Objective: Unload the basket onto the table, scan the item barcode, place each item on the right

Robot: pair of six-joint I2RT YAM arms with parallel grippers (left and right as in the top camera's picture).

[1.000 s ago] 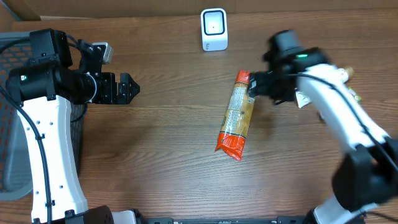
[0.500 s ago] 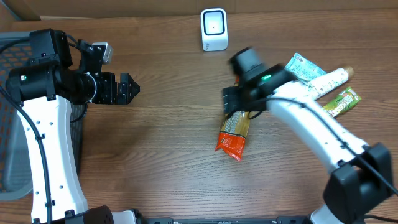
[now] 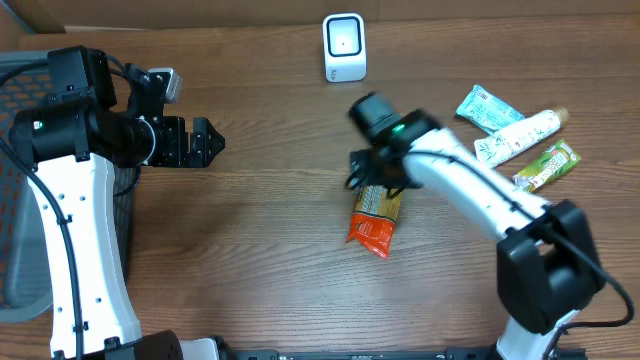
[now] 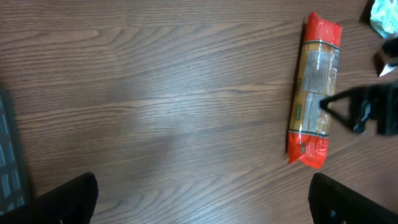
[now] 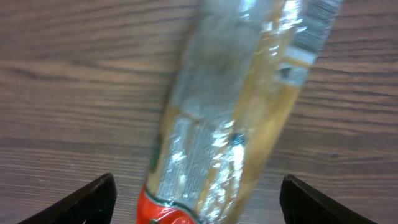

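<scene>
My right gripper is to grab the pasta pack next across its body [image 5: 212,140], so that the white lined patch stays uncovered for the barcode scan.
A long pasta pack [image 3: 376,218] with red ends lies on the wooden table, slightly slanted. My right gripper [image 3: 376,180] hovers over its upper half, open. In the right wrist view the pack [image 5: 236,124] runs between the two fingers with a gap on each side of my right gripper [image 5: 199,205]. A white lined patch [image 5: 320,9] shows at the pack's edge. The white scanner [image 3: 344,47] stands at the back. My left gripper [image 3: 205,142] is open and empty at the left, and its camera sees the pack [image 4: 315,93] far off.
A teal packet [image 3: 487,107], a white tube [image 3: 520,137] and a green packet [image 3: 548,165] lie at the right. A dark mesh basket [image 3: 15,180] sits at the left edge, beside the left arm.
My right arm has swung left from the items at the right and now sits over the pasta pack. The pack and the left arm have not moved.
</scene>
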